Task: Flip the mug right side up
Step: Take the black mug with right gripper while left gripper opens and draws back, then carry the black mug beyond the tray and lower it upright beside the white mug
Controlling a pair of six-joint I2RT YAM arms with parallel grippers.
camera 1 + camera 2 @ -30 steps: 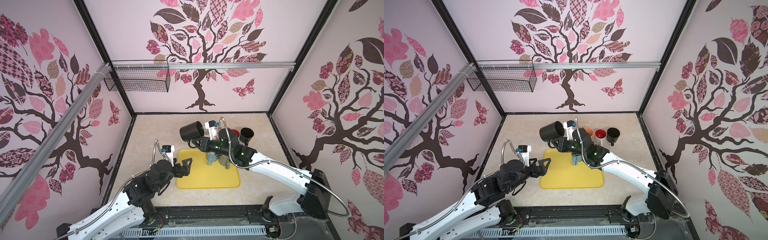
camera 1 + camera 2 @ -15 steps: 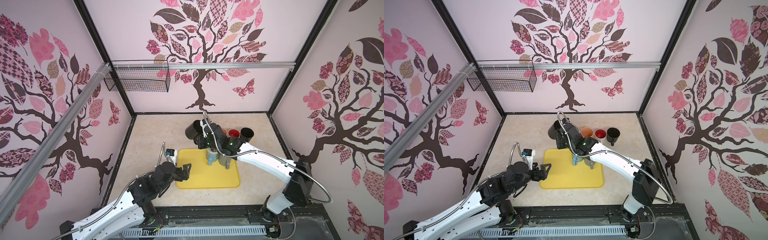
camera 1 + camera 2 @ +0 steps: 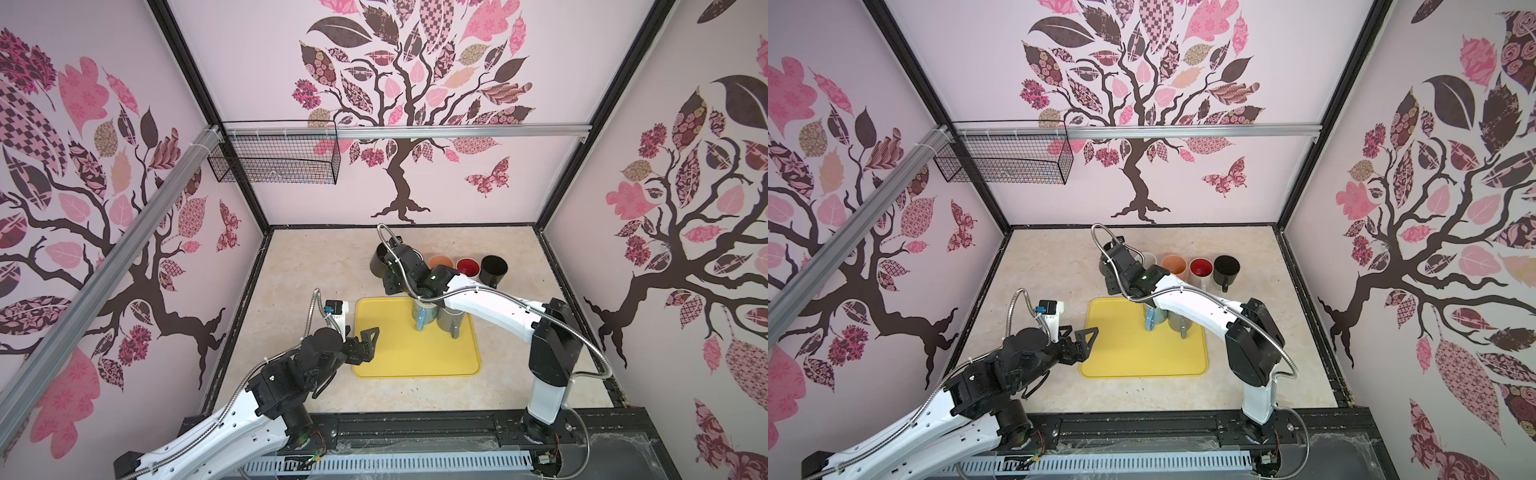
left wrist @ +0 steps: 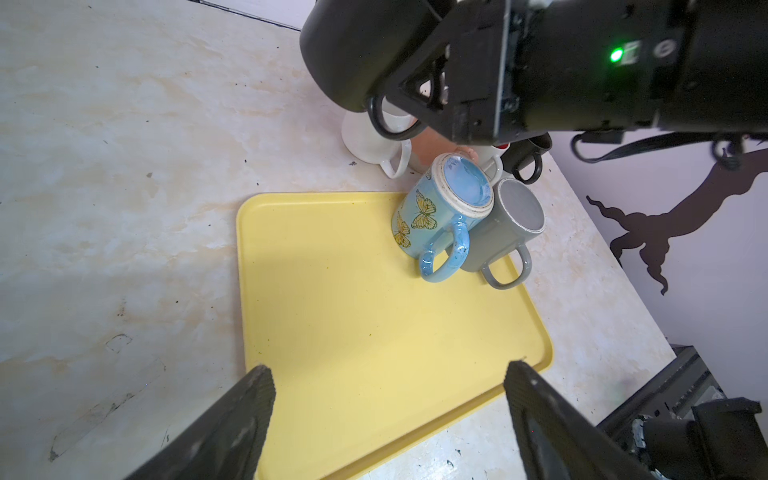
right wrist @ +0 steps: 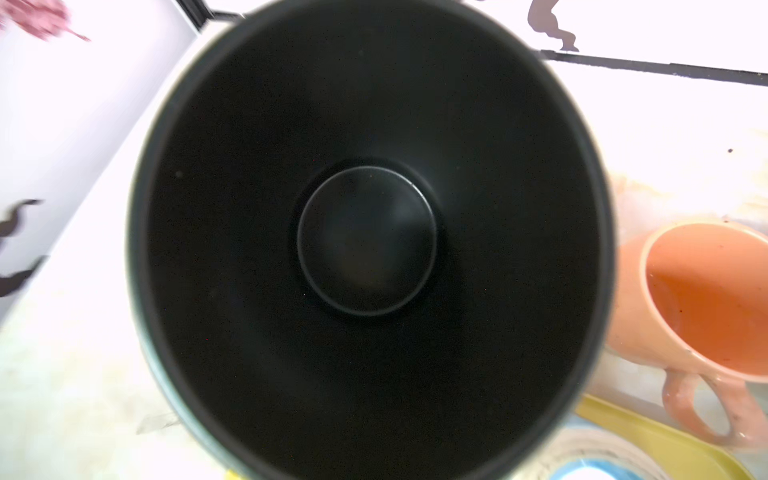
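Observation:
My right gripper should lower the black mug before it releases it. The black mug's base is still above the tabletop, and its rim is higher than the orange mug's.
A black mug [image 3: 378, 264] [image 4: 353, 50] hangs at the left end of the back row of mugs, held by its handle in my shut right gripper [image 3: 392, 272] [image 4: 415, 104]. The right wrist view looks straight down into the black mug's open mouth [image 5: 365, 241], which hides the fingers there. I cannot tell whether its base touches the table. My left gripper [image 3: 365, 337] [image 3: 1081, 337] [image 4: 388, 374] stands open and holds nothing, well above the front left part of the yellow tray [image 3: 415, 357] [image 4: 374, 311].
On the tray's far right, a blue butterfly mug [image 4: 432, 208] and a grey mug [image 4: 503, 232] stand upside down, touching. Behind the tray stand a white mug [image 4: 365, 137], an orange mug [image 3: 440, 262] [image 5: 698, 299], a red mug [image 3: 467, 266] and another black mug [image 3: 493, 268]. A wire basket [image 3: 274, 166] hangs on the back wall.
My right arm has carried the black mug from above the tray's far edge back and down to the row's left end. The left gripper has drawn back slightly toward the tray's left edge.

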